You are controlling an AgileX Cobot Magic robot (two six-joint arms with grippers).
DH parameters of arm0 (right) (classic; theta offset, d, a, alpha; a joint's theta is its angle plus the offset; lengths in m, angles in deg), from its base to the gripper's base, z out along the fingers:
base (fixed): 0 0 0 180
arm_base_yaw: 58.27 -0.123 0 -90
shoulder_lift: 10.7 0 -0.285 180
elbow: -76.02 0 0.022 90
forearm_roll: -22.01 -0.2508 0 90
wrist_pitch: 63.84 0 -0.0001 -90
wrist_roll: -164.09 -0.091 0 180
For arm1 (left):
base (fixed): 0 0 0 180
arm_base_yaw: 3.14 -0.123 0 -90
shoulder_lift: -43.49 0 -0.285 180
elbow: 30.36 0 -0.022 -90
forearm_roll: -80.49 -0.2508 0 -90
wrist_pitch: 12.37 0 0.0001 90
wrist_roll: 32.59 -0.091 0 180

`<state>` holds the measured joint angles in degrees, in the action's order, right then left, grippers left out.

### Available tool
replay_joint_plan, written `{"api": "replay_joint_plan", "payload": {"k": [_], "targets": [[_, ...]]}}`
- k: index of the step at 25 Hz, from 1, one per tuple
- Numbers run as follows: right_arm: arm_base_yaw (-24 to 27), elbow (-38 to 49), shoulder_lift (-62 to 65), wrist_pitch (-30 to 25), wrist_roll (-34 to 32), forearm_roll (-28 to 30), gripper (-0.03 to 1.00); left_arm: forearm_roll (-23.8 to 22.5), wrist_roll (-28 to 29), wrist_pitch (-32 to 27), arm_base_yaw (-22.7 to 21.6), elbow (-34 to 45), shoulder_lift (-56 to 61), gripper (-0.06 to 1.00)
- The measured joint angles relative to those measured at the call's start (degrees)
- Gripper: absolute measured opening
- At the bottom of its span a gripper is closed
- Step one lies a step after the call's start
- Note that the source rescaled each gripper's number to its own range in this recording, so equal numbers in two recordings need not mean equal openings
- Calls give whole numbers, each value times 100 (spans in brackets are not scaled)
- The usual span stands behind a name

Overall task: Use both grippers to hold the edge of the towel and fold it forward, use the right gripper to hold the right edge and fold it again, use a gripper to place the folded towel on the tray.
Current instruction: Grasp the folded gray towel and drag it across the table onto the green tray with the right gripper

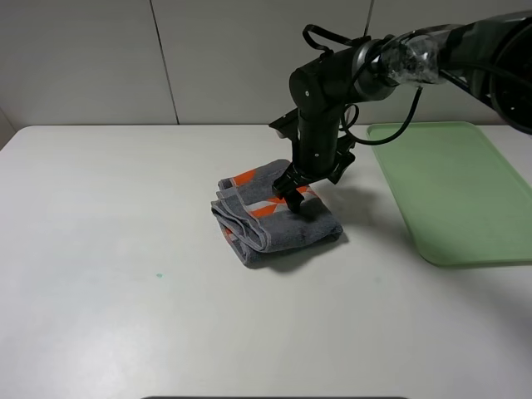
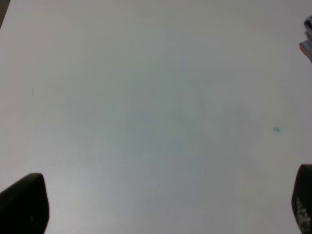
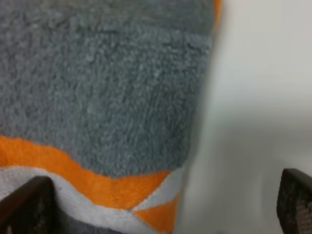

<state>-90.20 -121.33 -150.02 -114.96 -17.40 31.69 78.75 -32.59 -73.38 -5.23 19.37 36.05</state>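
My fingers are low on either side of the towel's striped edge, so my right gripper closes on the towel's striped edge next.
The grey towel point(image 1: 278, 220) with orange and white stripes lies folded in a thick bundle in the middle of the white table point(image 1: 125, 208). My right gripper point(image 1: 295, 195) hangs low over the bundle's far right part, jaws open. In the right wrist view the gripper point(image 3: 160, 204) straddles the towel's point(image 3: 107, 97) edge, one fingertip point(image 3: 24, 204) over the cloth and the other over bare table. My left gripper point(image 2: 163, 202) is open and empty over bare table; it is out of the exterior high view. The green tray point(image 1: 457, 191) lies to the right of the towel.
A small green speck point(image 1: 159, 275) marks the table left of the towel; it also shows in the left wrist view point(image 2: 276, 129). A grey panelled wall point(image 1: 166, 58) runs behind the table. The right arm reaches in from the upper right above the tray's far edge.
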Motion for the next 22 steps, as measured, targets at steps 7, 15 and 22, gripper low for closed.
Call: {"api": "replay_joint_plan", "payload": {"k": [7,15,22], "targets": [[0,-4,-13,7,0,-5,100,0,0,0,0,0,0,100],[-11,-4,-36,65,0,-149,44,0,0,0,0,0,0,100],[-11,-4,-36,98,0,-112,9,0,0,0,0,0,0,100]]}}
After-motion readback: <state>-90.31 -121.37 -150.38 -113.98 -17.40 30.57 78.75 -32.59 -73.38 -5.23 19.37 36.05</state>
